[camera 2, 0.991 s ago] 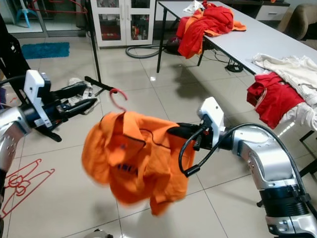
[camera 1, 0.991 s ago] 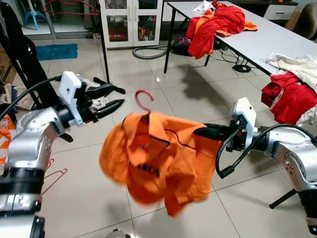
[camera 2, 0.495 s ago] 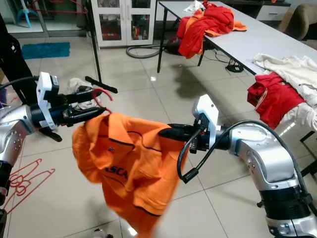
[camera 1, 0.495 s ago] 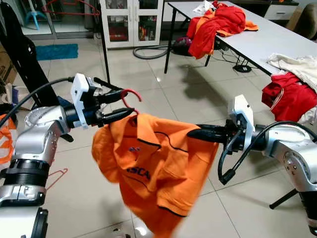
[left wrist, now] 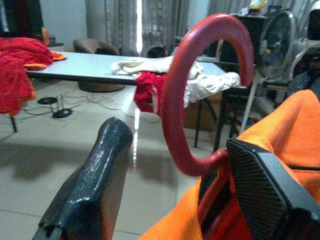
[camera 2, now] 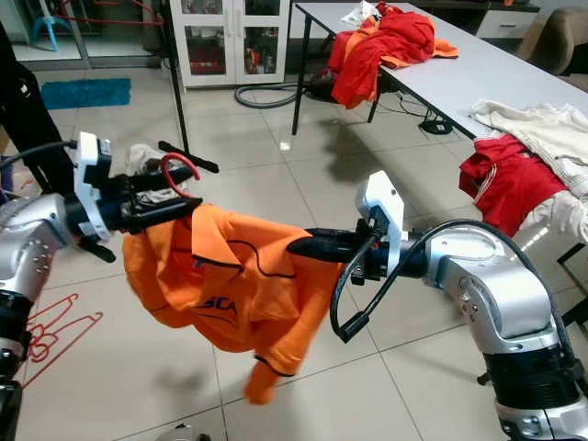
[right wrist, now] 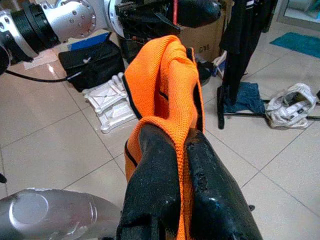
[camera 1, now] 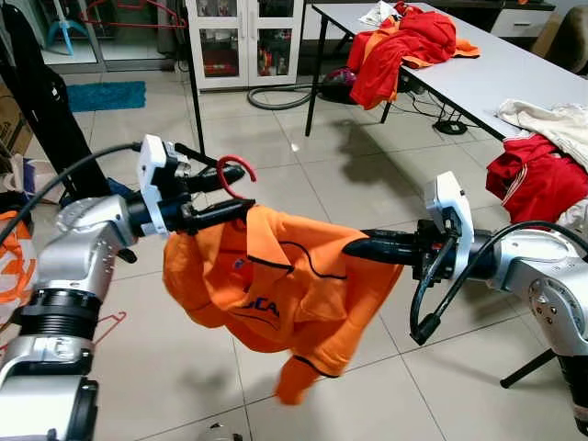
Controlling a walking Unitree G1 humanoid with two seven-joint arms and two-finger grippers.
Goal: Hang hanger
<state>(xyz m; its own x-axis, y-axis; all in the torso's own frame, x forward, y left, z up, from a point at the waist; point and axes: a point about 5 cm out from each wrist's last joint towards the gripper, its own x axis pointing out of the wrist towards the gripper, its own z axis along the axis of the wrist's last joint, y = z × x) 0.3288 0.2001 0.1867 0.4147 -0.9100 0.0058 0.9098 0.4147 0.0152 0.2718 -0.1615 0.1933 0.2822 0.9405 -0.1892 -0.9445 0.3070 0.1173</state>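
Observation:
The orange shirt (camera 1: 285, 285) covers the hanger's arms, so to hang the hanger, my left gripper grabs its neck next, where the hook leaves the collar.
An orange polo shirt (camera 1: 285, 285) on a red hanger hangs in the air between my two arms. Its red hook (camera 1: 237, 170) sticks up at the collar. My left gripper (camera 1: 225, 195) is open, one black finger on each side of the hook's neck. In the left wrist view the hook (left wrist: 200, 75) rests against one finger (left wrist: 270, 200), with a gap to the other. My right gripper (camera 1: 354, 248) is shut on the shirt's far shoulder, and in the right wrist view its fingers (right wrist: 155, 200) pinch orange cloth (right wrist: 165, 85).
A long white table (camera 1: 514, 73) on the right carries red and orange clothes (camera 1: 404, 37) and a white and red heap (camera 1: 533, 175). A black rack pole (camera 1: 195, 101) stands behind my left arm. Red hangers (camera 2: 46, 335) lie on the tiled floor at the left.
My left gripper has come in from the left and now straddles the hook. The shirt has swung toward it and its hem has lifted. The right gripper keeps its hold.

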